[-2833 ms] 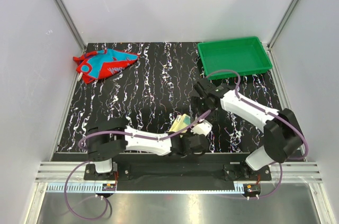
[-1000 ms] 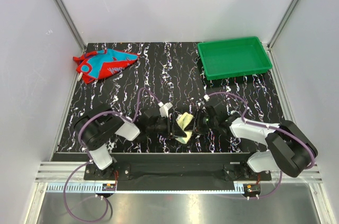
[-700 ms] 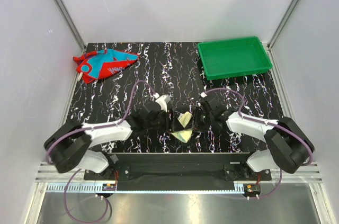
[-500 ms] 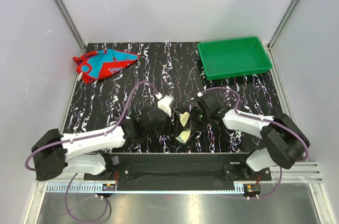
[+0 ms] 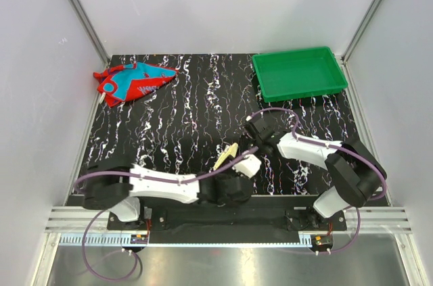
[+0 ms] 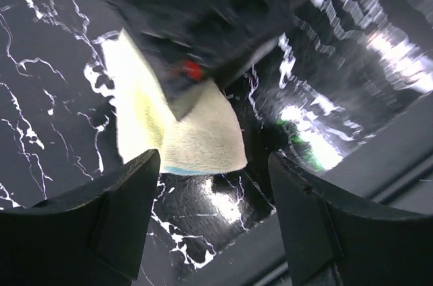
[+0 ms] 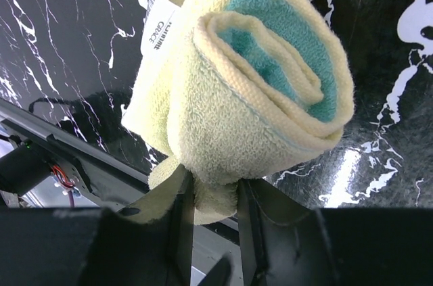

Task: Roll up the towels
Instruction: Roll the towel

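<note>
The towel's far end should stay free for my right gripper. My left gripper should next grab the pale yellow towel [image 5: 226, 156] by its near end.
The pale yellow towel [image 7: 257, 117] is rolled up, its teal patch spiralling at the end of the roll. My right gripper [image 7: 214, 184] is shut on the roll's lower fold. From above, the yellow towel [image 5: 226, 156] shows just left of the right gripper [image 5: 238, 151], near the table's front middle. My left gripper [image 6: 211, 164] stands open a little short of the yellow towel [image 6: 196, 140], with nothing between its fingers. It sits low by the front edge [image 5: 229, 179]. The red towel [image 5: 132, 80] with teal-blue patterns lies crumpled at the back left.
A green plastic tray [image 5: 267, 86] stands at the back right. The black marbled table top [image 5: 203, 110] lies between the towels. A metal rail [image 5: 223, 218] runs along the front edge, close under the left arm.
My left gripper has opened, let go of the yellow towel and drawn back toward the front edge. The right gripper has come down and closed on the roll.
</note>
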